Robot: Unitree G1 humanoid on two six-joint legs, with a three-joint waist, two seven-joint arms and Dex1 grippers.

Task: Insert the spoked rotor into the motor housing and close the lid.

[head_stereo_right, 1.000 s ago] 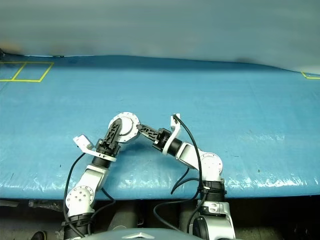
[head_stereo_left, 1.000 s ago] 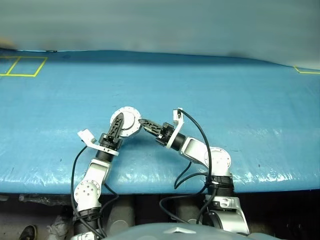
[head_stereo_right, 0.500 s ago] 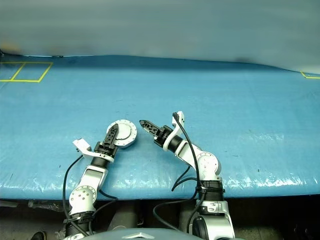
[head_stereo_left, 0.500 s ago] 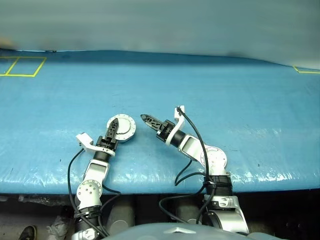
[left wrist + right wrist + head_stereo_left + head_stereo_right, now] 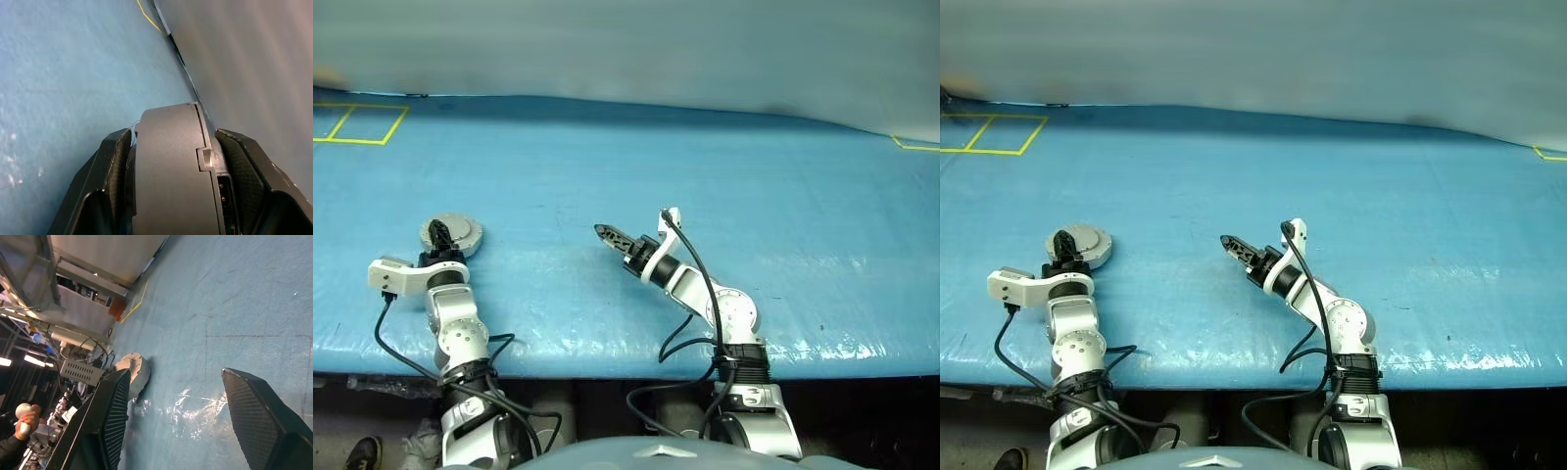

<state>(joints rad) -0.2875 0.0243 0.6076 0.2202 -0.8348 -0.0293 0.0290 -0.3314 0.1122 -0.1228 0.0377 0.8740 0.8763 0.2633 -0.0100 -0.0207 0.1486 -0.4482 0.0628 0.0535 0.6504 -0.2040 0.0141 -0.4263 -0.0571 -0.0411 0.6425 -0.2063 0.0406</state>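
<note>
The housing's lower edge is down on the blue tabletop, so it is now time for my left gripper to open.
The motor housing is a round silver casing at the far left of the blue table. Its lid lies shut on it, plain grey face up. My left gripper is shut on the housing; in the left wrist view its grey rim sits between both black fingers. The housing rests on the table. My right gripper is open near the table's middle, well to the right of the housing, with nothing between its fingers. The spoked rotor is hidden.
The blue plastic-covered table stretches wide behind both arms, with its front edge close to me. Yellow tape marks lie at the far left and far right. In the right wrist view a person's hand shows beyond the table.
My left arm has swung far to the left, carrying the closed housing with it. My right gripper has opened, come off the housing and stayed near the middle.
</note>
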